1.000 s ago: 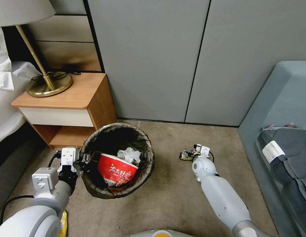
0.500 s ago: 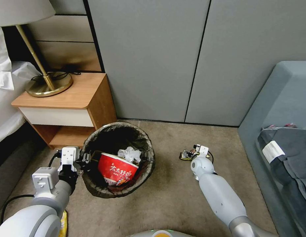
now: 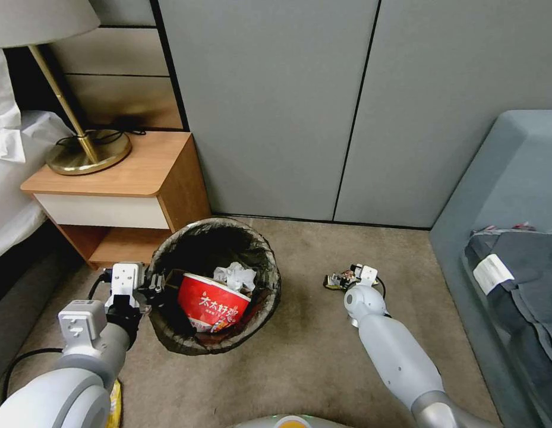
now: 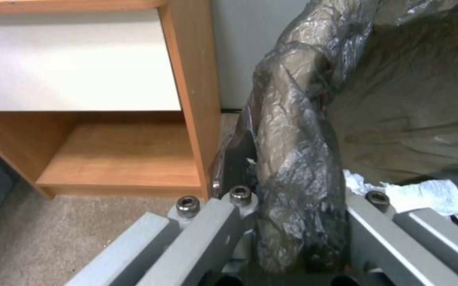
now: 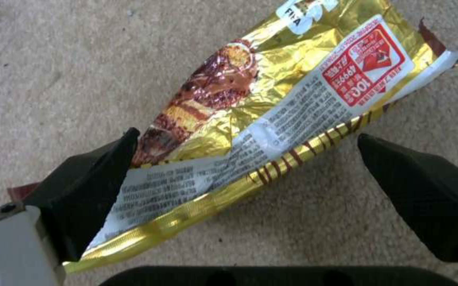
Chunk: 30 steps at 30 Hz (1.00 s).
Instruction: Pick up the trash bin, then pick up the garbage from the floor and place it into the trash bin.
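The right gripper grabs the wrapper's crumpled middle next, to drop the gold snack wrapper (image 5: 271, 107) into the trash bin.
The trash bin (image 3: 274, 279), its dark bag liner folded over the rim, hangs tilted from my left gripper (image 3: 150, 290). That gripper is shut on the lined rim (image 4: 298, 178), one finger inside and one outside. In the bin lie a red noodle bowl (image 3: 211, 304) and a crumpled white tissue (image 3: 234, 274). To the right, my right gripper (image 3: 342, 278) is low over the carpet. It stands open around a gold snack wrapper (image 5: 271, 107) with red print. The black fingers (image 5: 88, 186) flank the wrapper without closing on it.
A wooden nightstand (image 3: 127, 178) with a brass lamp base (image 3: 88, 151) stands just behind the bin, and a bed (image 3: 8, 178) lies to its left. A grey sofa (image 3: 513, 190) with dark cloth (image 3: 519, 279) borders the right. A yellow wrapper (image 3: 114, 404) lies beneath my left arm.
The bin has shifted slightly away from me with the left gripper. The right arm has barely moved and stays over the wrapper.
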Tool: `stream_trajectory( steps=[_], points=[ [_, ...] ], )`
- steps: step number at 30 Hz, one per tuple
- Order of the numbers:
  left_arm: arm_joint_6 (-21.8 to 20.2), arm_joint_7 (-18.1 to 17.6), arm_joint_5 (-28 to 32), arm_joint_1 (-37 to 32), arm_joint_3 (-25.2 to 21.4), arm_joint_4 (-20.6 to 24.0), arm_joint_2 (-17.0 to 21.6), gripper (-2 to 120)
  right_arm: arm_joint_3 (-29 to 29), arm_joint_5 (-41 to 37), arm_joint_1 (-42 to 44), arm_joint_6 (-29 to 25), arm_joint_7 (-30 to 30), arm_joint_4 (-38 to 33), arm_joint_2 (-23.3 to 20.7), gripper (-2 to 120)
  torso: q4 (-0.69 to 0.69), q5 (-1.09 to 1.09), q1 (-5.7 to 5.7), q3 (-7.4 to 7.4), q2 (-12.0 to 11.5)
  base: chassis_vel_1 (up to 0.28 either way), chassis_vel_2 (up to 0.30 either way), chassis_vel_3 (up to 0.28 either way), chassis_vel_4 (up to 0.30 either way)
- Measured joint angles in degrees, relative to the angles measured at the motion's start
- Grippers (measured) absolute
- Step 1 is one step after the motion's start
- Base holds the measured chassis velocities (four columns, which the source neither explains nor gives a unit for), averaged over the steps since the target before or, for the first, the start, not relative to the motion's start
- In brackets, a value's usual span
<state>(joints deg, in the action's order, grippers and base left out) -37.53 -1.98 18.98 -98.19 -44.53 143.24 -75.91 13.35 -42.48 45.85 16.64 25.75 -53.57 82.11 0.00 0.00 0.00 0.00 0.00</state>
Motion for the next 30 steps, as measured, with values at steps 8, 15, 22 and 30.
stream_trajectory(
  steps=[8,15,22,30],
  points=[
    [0.0,0.1,0.0,0.2,0.2,0.0,0.3,1,-0.2,0.1,-1.5,-1.2,-0.4,2.6,0.5,100,0.00,0.00,0.01,0.00,0.0,0.000,0.000,0.000,0.000],
    [0.2,0.1,0.1,0.2,0.2,0.0,0.3,1,-0.2,0.0,-2.6,-1.9,-1.2,4.7,0.8,100,0.00,0.00,0.00,0.00,0.0,0.000,0.000,0.000,0.000],
    [0.2,0.1,0.2,0.4,0.2,0.0,0.6,1,-0.2,0.0,-3.1,-2.4,-2.1,5.8,1.2,100,0.00,0.00,0.00,0.00,0.0,0.000,0.000,0.000,0.000],
    [0.3,0.1,0.2,0.7,0.3,0.0,0.8,1,-0.5,0.9,-3.2,-3.2,-3.3,6.3,1.3,99,0.00,0.00,0.00,0.00,0.0,0.000,0.000,0.000,0.000]
  ],
)
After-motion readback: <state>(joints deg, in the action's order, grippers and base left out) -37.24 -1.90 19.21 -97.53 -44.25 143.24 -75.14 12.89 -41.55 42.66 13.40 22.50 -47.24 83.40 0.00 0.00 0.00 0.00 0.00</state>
